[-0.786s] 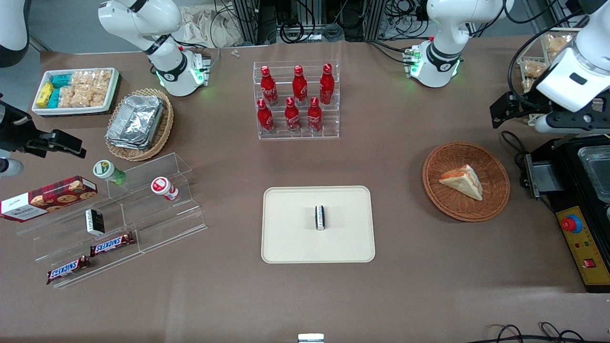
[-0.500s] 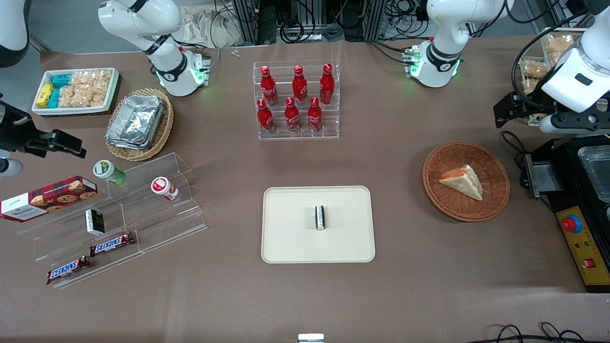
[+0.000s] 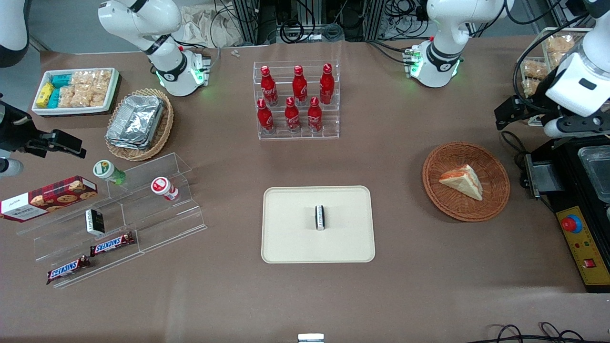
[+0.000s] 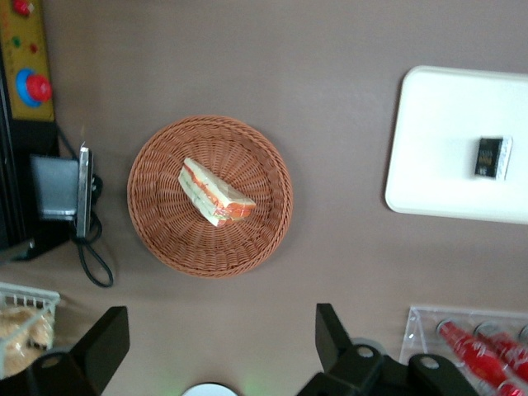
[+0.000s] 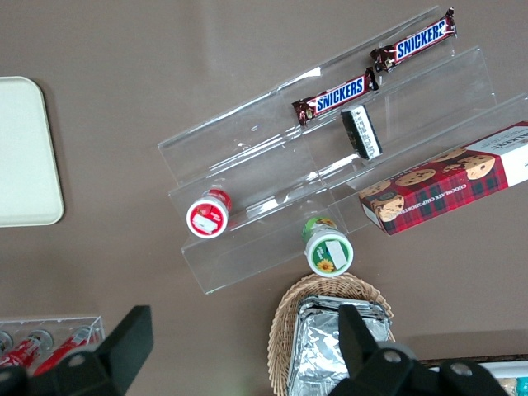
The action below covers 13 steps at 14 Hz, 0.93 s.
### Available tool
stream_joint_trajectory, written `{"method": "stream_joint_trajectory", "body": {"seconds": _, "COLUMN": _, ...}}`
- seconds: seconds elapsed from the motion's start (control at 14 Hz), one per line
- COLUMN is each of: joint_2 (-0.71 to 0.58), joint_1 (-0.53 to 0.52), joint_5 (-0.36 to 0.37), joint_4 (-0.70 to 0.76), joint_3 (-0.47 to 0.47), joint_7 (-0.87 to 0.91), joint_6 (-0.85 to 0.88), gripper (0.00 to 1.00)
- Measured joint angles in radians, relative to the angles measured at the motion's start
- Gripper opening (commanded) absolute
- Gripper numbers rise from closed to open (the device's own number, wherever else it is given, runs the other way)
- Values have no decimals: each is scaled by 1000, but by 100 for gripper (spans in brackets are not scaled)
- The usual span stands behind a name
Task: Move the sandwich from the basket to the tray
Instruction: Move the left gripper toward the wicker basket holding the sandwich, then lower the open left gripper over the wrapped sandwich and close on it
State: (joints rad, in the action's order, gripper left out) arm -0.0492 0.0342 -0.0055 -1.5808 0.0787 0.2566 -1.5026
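Observation:
My left gripper needs to pick up the sandwich [image 3: 463,182] next, across its flat outer bread slices, which face apart. The sandwich is a wedge with sloping edges.
The sandwich [image 3: 463,182], a pale bread wedge with red-orange and green filling, lies in the reddish-brown wicker basket [image 3: 441,200]. Both also show in the left wrist view: sandwich [image 4: 214,193], basket [image 4: 157,223]. The cream tray [image 3: 286,238] sits near the table's middle, toward the parked arm from the basket, with a small dark packet [image 3: 320,217] on it. My left gripper [image 3: 508,112] hangs high above the table, farther from the front camera than the basket. It [image 4: 219,338] is open wide and empty, with its fingers [image 4: 330,330] apart from the basket.
A black machine with a red button [image 3: 572,224] and a cable [image 3: 512,143] stand beside the basket at the working arm's end. A clear rack of red bottles [image 3: 297,100] stands farther back than the tray. An acrylic snack stand [image 3: 119,214] lies toward the parked arm's end.
My left arm's wrist has drifted slightly toward the working arm's end of the table. The sandwich, basket and tray have not moved.

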Motion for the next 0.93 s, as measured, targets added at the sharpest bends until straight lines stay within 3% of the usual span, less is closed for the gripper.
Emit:
{"method": "stream_joint_trajectory", "body": {"seconds": 0.57, "joint_2": 1, "joint_1": -2, "joint_5": -36, "joint_4": -130, "joint_3": -86, "joint_7": 432, "joint_6": -52, "gripper": 100}}
{"method": "stream_joint_trajectory", "body": {"seconds": 0.93, "joint_2": -70, "joint_1": -3, "joint_5": -37, "joint_4": -431, "joint_3": -126, "joint_7": 552, "joint_6": -324, "gripper": 100}}
